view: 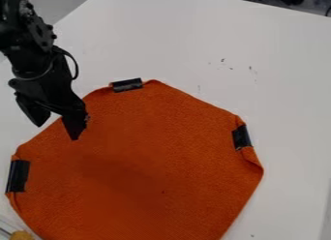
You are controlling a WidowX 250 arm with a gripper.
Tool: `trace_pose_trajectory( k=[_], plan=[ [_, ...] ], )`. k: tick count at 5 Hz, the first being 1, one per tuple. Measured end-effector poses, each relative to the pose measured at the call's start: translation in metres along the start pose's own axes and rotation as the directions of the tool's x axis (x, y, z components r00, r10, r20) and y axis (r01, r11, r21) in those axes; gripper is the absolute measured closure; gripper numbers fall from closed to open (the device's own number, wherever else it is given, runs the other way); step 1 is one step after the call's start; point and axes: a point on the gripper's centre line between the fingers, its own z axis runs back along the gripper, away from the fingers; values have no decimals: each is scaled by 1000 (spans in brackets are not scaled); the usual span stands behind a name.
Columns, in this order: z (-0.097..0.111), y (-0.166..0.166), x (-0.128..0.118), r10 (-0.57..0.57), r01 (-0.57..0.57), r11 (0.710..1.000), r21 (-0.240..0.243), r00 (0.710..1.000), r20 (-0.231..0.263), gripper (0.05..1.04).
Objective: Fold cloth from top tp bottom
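Observation:
I should next grab the orange cloth (142, 161) with my gripper by its top edge with the black part, to fold it top to bottom.
The gripper (58, 126) hangs at the left over the upper-left edge of the orange cloth (142, 161). It is open, one finger over the cloth and the other over the white table just outside it; whether it touches the cloth I cannot tell. The cloth lies spread out in a many-sided shape. Black strips sit on its edge: a top strip (127, 84), a right strip (241, 137) and a left strip (17, 176). The cloth runs past the view's bottom edge.
The white table (194, 45) extends above and to the right of the cloth, with small dark marks on it. A yellowish object (21, 235) and part of something clear are at the bottom left corner. Dark items lie beyond the table's far edge.

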Motion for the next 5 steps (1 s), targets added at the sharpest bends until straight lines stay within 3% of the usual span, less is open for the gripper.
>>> trace_pose_trajectory(
  k=[1,3,4,5],
  plan=[
    [-7,5,25,-95,95,995,-28,995,2,83],
    [-26,13,97,-336,337,937,-89,941,23,83],
    [-35,12,123,-407,408,907,-105,913,27,83],
    [-47,11,136,-424,425,896,-127,905,41,83]
  ],
)
